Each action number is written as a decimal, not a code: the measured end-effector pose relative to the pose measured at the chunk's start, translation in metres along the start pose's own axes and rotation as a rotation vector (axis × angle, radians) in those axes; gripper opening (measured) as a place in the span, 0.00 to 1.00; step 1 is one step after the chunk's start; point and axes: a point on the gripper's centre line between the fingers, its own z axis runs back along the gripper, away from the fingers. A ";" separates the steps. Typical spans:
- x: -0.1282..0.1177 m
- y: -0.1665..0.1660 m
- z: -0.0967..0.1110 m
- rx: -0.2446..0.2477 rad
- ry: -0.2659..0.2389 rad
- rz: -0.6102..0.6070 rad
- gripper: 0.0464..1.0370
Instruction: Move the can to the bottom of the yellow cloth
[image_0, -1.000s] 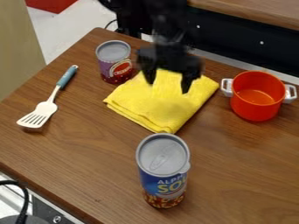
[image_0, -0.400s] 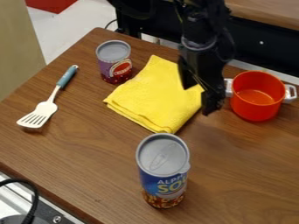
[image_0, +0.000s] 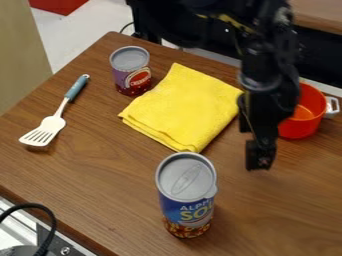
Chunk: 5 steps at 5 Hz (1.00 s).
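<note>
I should next push the tall blue can (image_0: 186, 195) by its labeled side with my gripper. Then it can move to the bottom of the yellow cloth.
The black gripper (image_0: 252, 138) hangs over the table to the right of the yellow cloth, open, with nothing between its fingers. It is up and to the right of a tall blue can (image_0: 186, 195), which stands upright in front of the cloth's lower corner, apart from it. The folded yellow cloth (image_0: 184, 107) lies flat in the middle of the wooden table. A shorter purple and red can (image_0: 131, 71) stands upright beside the cloth's upper left edge.
An orange-red pot (image_0: 304, 117) with white handles stands at the right, partly hidden behind the arm. A white slotted spatula (image_0: 45, 129) with a blue handle lies at the left. The wooden table (image_0: 100, 195) has its front edge at the lower left.
From over the cloth, the gripper has moved right and down the view, past the cloth's right edge, and has turned. More of the cloth is uncovered. Both cans have stayed put.
</note>
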 end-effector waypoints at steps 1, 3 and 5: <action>-0.003 -0.019 -0.010 -0.009 0.032 -0.161 0.96; -0.032 -0.048 -0.015 -0.023 0.069 -0.318 0.96; -0.051 -0.057 -0.018 -0.048 0.132 -0.392 0.96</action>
